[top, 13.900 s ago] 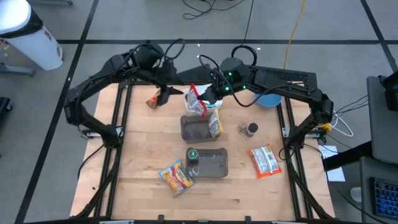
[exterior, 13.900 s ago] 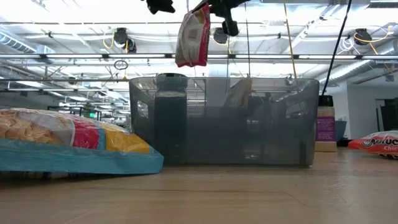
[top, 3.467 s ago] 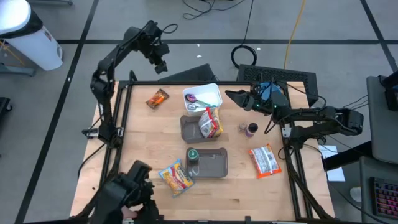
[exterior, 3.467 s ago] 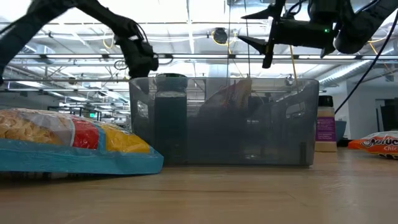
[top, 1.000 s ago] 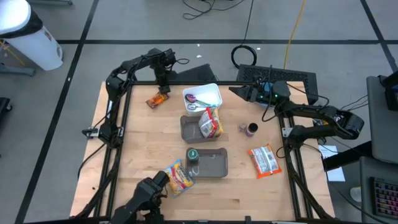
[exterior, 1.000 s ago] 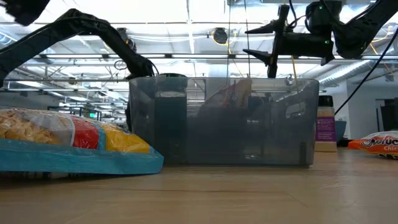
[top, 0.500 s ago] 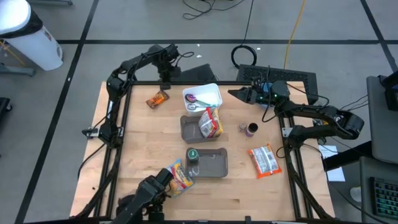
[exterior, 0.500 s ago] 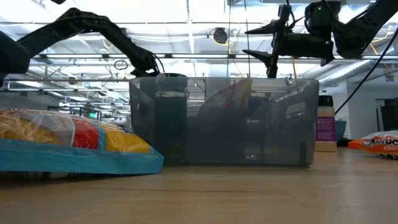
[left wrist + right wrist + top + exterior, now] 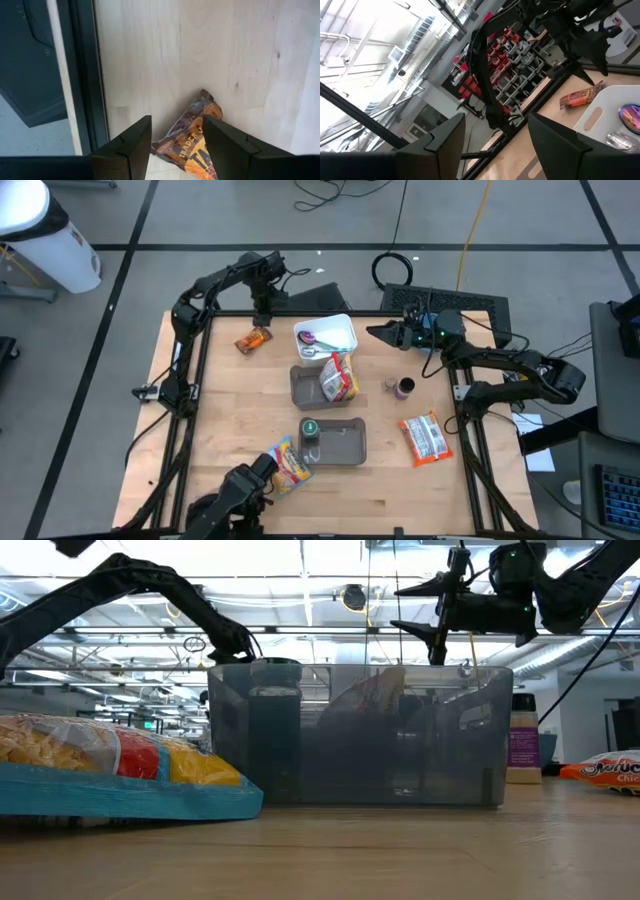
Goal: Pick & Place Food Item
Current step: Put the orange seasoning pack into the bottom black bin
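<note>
My left gripper's fingers are above the orange snack packet's dark edge (image 9: 263,332) and would miss the packet if they closed now. My left gripper needs to go lower before it closes.
An orange snack packet (image 9: 253,338) lies flat on the wooden table near its far left corner. My left gripper (image 9: 262,310) hangs over the packet's far end, pointing steeply down. It is open, and in the left wrist view the packet (image 9: 192,145) shows below the gap between the fingers (image 9: 175,125), untouched. My right gripper (image 9: 378,332) is open and held high at the far right, pointing toward the table's left with nothing between its fingers (image 9: 415,605).
A white tray (image 9: 340,325) holds a purple item. A grey bin (image 9: 300,390) holds a snack bag (image 9: 340,377). A second grey bin (image 9: 345,442) holds a green-lidded can (image 9: 309,428). A chips bag (image 9: 285,463), a red-white packet (image 9: 425,437) and a purple bottle (image 9: 404,388) lie around them.
My left gripper has rolled about the line it points along and come down over the orange packet, staying open. The packet has not moved.
</note>
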